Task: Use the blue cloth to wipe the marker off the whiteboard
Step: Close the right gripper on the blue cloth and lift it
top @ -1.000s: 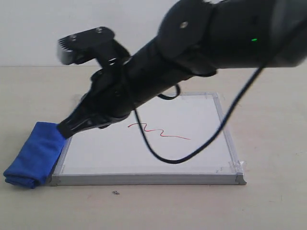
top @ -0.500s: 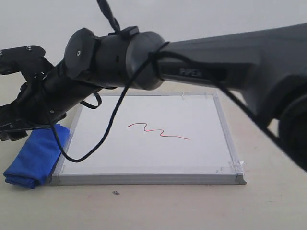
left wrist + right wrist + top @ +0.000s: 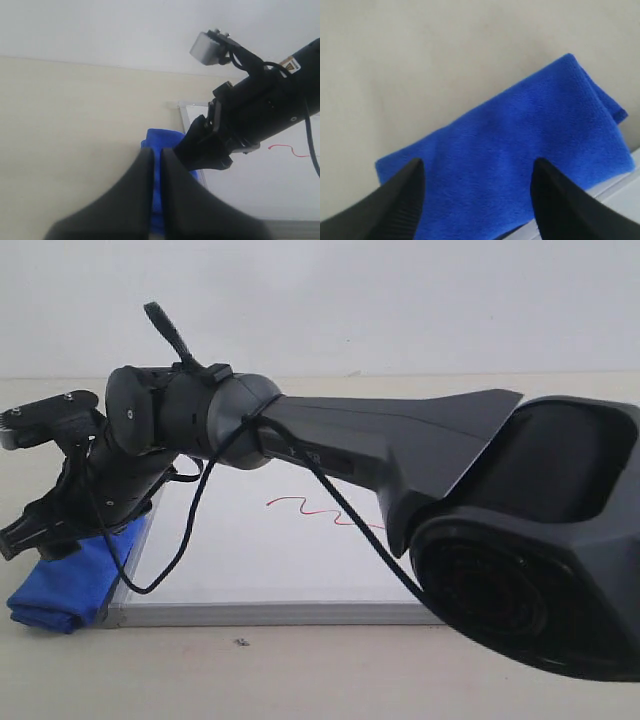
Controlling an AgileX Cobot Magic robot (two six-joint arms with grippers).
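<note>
I need to lower my right gripper first and then close it on the blue cloth, because its fingers hang above the blue cloth's upper side [image 3: 75,582], short of the table.
The blue cloth [image 3: 58,592] lies folded on the table against the whiteboard's [image 3: 262,562] left edge. A red marker squiggle [image 3: 298,504] crosses the board's middle, partly behind a black cable. My right gripper [image 3: 35,540] has reached across to the far left and hangs low over the blue cloth [image 3: 520,145]. In its wrist view the right gripper [image 3: 477,165] is open, fingers astride the cloth with nothing pinched. My left gripper [image 3: 156,151] is shut on nothing, with the blue cloth [image 3: 161,138] showing beyond it. The exterior view does not show the left gripper.
My right arm's thick black body [image 3: 400,455] and its elbow housing [image 3: 530,560] cover the board's right half in the exterior view. A loose black cable [image 3: 180,540] hangs over the board's left part. A small dark speck [image 3: 240,643] lies on the beige table.
My right arm swung further left and lower, carrying its gripper from the board's left edge to over the blue cloth. Cloth and squiggle stay where they were.
</note>
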